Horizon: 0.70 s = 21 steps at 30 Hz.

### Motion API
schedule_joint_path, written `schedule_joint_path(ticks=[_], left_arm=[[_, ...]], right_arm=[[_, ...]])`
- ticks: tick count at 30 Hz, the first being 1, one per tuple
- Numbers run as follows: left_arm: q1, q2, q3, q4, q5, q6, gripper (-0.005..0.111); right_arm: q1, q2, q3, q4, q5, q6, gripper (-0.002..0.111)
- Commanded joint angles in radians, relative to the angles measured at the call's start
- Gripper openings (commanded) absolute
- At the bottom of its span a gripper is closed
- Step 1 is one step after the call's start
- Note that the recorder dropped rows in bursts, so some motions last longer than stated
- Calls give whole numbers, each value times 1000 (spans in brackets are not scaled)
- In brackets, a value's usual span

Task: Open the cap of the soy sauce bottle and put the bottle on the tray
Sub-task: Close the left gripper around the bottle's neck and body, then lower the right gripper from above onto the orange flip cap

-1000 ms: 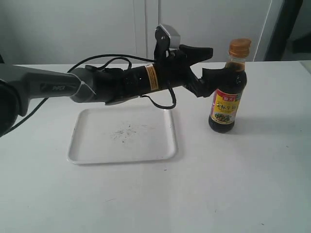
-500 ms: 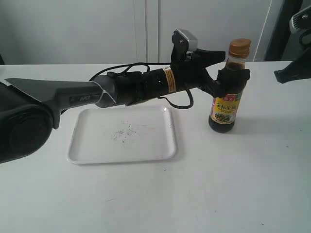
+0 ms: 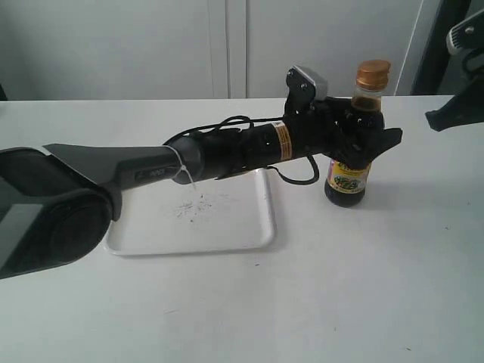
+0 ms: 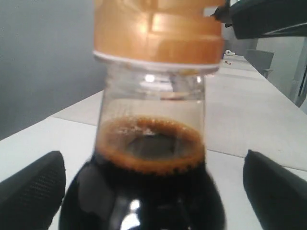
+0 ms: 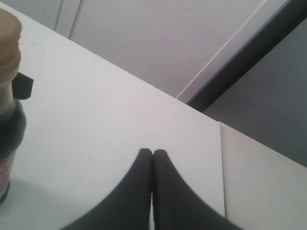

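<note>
My left gripper is to grab the bottle by its dark shoulder next. This leaves the soy sauce bottle's golden-brown cap [image 3: 373,74] free to open.
The soy sauce bottle [image 3: 349,178] stands upright on the table, right of the tray [image 3: 151,227]. Its golden-brown cap [image 3: 373,74] is closed. My left gripper [image 3: 368,127] is open around the bottle's shoulder, one finger on each side. In the left wrist view the bottle [image 4: 153,158] and cap [image 4: 158,28] fill the middle, and both fingers [image 4: 33,187] stand apart from the glass. My right gripper [image 3: 435,118] hovers shut at the far right, away from the bottle. In the right wrist view the right gripper [image 5: 152,154] is pressed together, with the bottle [image 5: 7,124] at the edge.
The white tray has dark specks [image 3: 193,206] at its middle and lies under the left arm [image 3: 227,147]. White table surface [image 3: 340,287] stretches in front. A wall and cabinet doors [image 3: 227,45] stand behind the table.
My left arm has pushed right, so its open fingers now straddle the bottle's shoulder. My right gripper has come into view at the right edge. The bottle has not moved.
</note>
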Motion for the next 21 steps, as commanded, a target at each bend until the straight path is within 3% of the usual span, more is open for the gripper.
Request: schedule_joint_path(ticks=[1,8,11,14,16,19,21], left_arm=[[-5,15,-15,-15,20,-6,105],[-10,52,-31,-19,17,-6,104],[-12,55,-31,-19,24,1,97],[-18,55,-31,-19,28,21,73],[-22,55,-31,-19,28,26,48],[-30,55,-31,-10,53,28,1],[-35,55,-31,-10,66,55,1]], right_arm=[[-2,1,-6,-9,-7,-5,0],[-2,4,-6,-9,-5,-5,0],[14,15,-6,-30,-5,-25,0],[39,22,-6,-56,-5,-91,0],[48,22,-6,-56,-13,-118,0],[48,22,-6,-56,-19,-133,0],[61,22,-6,-58,-17,-136,0]])
